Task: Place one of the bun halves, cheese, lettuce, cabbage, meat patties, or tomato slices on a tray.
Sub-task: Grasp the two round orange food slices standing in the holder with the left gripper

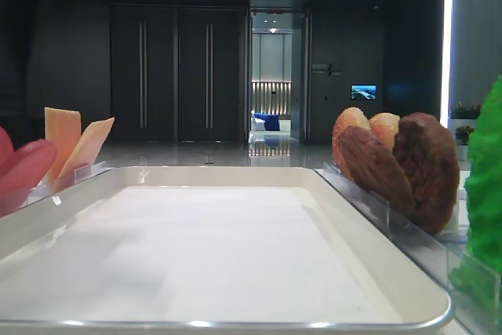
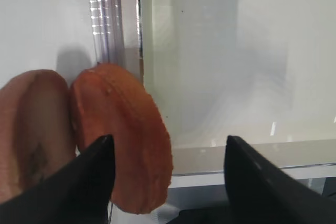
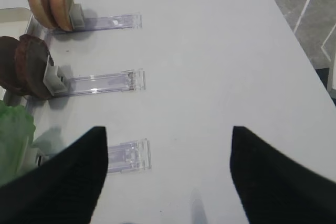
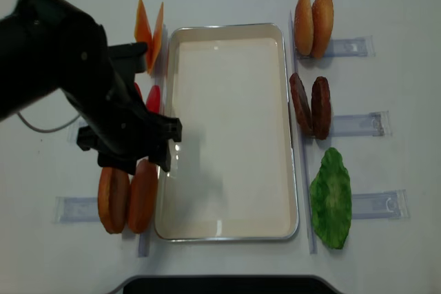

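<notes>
My left gripper grabs the nearer bun half by its free upper edge [image 4: 143,192] next, since the bun half stands on edge in the clear holder [image 4: 77,209].
The cream-white tray [image 4: 227,129] lies mid-table with nothing on it. Left of it, two bun halves [image 4: 127,194] stand on edge in a clear holder. My left gripper [image 2: 169,139] hangs open just over them. The nearer bun half [image 2: 123,150] sits between its fingers, against the left fingertip [image 2: 102,153], and the tray rim [image 2: 252,156] runs under the right one. Cheese [image 4: 150,32] and tomato slices [image 4: 153,98] stand further along that side. On the right are more bun halves [image 4: 313,24], meat patties [image 4: 310,107] and lettuce [image 4: 331,197]. My right gripper [image 3: 168,129] is open over bare table.
Clear plastic holders [image 3: 102,82] stick out from the tray's right side, one [image 3: 128,156] beside my right gripper's left finger. My left arm [image 4: 89,94] covers the table left of the tray. A dark base [image 4: 220,285] sits at the front edge.
</notes>
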`<act>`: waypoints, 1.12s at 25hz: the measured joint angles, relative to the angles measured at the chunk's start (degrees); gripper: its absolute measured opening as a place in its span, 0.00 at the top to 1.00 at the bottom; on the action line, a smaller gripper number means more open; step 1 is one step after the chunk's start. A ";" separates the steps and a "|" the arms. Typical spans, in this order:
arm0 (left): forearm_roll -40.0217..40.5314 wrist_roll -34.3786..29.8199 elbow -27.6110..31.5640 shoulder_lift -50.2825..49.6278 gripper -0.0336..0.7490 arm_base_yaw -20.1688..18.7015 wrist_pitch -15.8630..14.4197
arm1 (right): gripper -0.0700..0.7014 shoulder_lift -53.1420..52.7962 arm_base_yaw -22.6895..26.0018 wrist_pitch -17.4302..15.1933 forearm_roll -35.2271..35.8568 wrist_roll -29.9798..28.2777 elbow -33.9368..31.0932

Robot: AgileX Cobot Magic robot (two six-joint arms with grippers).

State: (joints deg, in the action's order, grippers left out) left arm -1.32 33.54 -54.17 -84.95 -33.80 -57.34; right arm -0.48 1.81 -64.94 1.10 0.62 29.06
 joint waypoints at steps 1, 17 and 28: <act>-0.18 -0.01 0.00 -1.13 0.32 -0.34 0.06 | 0.30 0.00 0.00 0.00 0.00 0.00 0.00; 0.02 0.13 1.05 -3.44 0.33 -0.51 -4.80 | 0.30 0.00 0.00 0.00 0.05 0.00 0.00; 1.81 0.22 2.16 -3.44 0.39 -0.51 -3.11 | 0.30 0.00 0.00 0.00 0.05 0.00 0.00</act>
State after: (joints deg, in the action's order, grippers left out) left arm 0.49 33.76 -52.01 -88.39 -34.32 -60.45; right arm -0.48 1.81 -64.94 1.15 0.62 29.06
